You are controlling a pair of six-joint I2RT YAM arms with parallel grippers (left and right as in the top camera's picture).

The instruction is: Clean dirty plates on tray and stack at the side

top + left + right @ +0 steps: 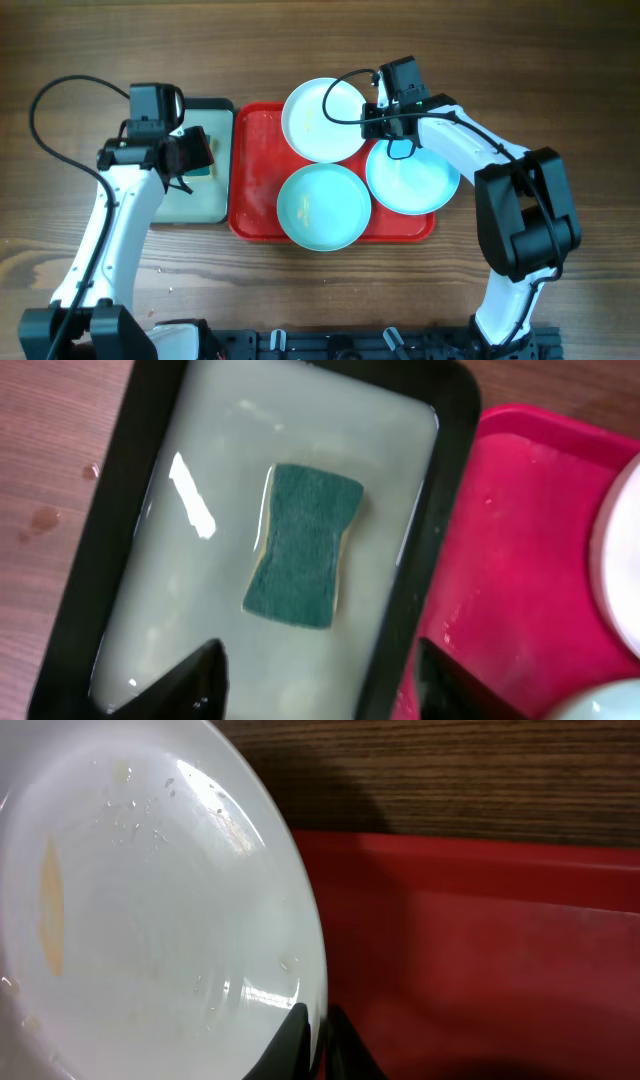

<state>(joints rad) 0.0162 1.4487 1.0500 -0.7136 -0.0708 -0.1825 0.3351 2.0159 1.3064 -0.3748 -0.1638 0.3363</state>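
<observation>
I will next grab the green sponge across its narrow middle (305, 544) with my left gripper, so the sponge's flared end stays free to clean the dirty plates.
The red tray (255, 150) holds three plates. The white plate (320, 120) is at the back and bears a yellow smear (50, 920). One turquoise plate (322, 207) lies at the front, the other (412, 180) at the right. My right gripper (372, 118) is shut on the white plate's right rim (318, 1020), one finger above and one below. My left gripper (318, 680) is open above the black-rimmed tray (445, 510), close to a green sponge (303, 545) lying in pale water.
The black-rimmed tray (225, 160) stands just left of the red tray, their rims touching. Water drops (40, 520) lie on the wooden table left of it. A black cable (60, 130) loops at the far left.
</observation>
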